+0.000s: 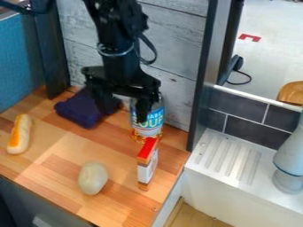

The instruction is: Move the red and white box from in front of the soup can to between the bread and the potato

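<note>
My gripper grabs the red and white box (147, 165) by its upper part next, to shift the box across the wooden counter.
The black gripper (124, 108) hangs at the upper middle, its two fingers spread apart and the gap between them bare. Its right finger is in front of a soup can (148, 126) with a blue and white label, partly hiding it; whether they touch I cannot tell. Behind the left finger lies a crumpled dark blue cloth (83, 107). An upright red and white box (147, 165) stands just in front of the can. Nearer the front edge is a pale, roundish object (93, 178). A hot-dog-like bun with an orange strip (20, 134) lies at the far left.
The wooden counter (62, 153) is backed by a grey plank wall (174, 48). A dark post stands at its right, beside a white ridged drainboard (228, 162) at a lower level. A pale grey-blue object (290, 153) stands at the right edge.
</note>
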Available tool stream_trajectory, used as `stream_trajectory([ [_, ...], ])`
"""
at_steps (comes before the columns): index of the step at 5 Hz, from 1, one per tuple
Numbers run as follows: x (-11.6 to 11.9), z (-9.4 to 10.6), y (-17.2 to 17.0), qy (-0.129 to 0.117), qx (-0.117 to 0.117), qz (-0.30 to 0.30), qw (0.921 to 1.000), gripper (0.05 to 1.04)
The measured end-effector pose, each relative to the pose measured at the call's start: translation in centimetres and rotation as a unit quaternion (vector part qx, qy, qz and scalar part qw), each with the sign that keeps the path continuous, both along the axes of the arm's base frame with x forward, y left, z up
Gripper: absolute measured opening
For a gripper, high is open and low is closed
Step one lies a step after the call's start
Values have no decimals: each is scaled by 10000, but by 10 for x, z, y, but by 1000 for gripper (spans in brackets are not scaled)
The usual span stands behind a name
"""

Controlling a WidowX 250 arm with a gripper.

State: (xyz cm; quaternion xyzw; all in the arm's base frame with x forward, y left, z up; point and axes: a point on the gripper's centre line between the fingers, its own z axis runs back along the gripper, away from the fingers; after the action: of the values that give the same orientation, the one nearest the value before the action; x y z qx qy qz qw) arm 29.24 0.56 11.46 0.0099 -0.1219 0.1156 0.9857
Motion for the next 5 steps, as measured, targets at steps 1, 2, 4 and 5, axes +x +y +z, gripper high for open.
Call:
stream_trajectory([
  [1, 6, -14, -9, -13, -250, -323, 9992, 1008],
  [2, 13, -35, -15, 92, -380, -570, 9976, 1008],
  [4, 30, -72, -18, 209, -442, -558, 9972, 1008],
  [5, 38, -78, -26, 244, -391, -662, 9967, 1008],
])
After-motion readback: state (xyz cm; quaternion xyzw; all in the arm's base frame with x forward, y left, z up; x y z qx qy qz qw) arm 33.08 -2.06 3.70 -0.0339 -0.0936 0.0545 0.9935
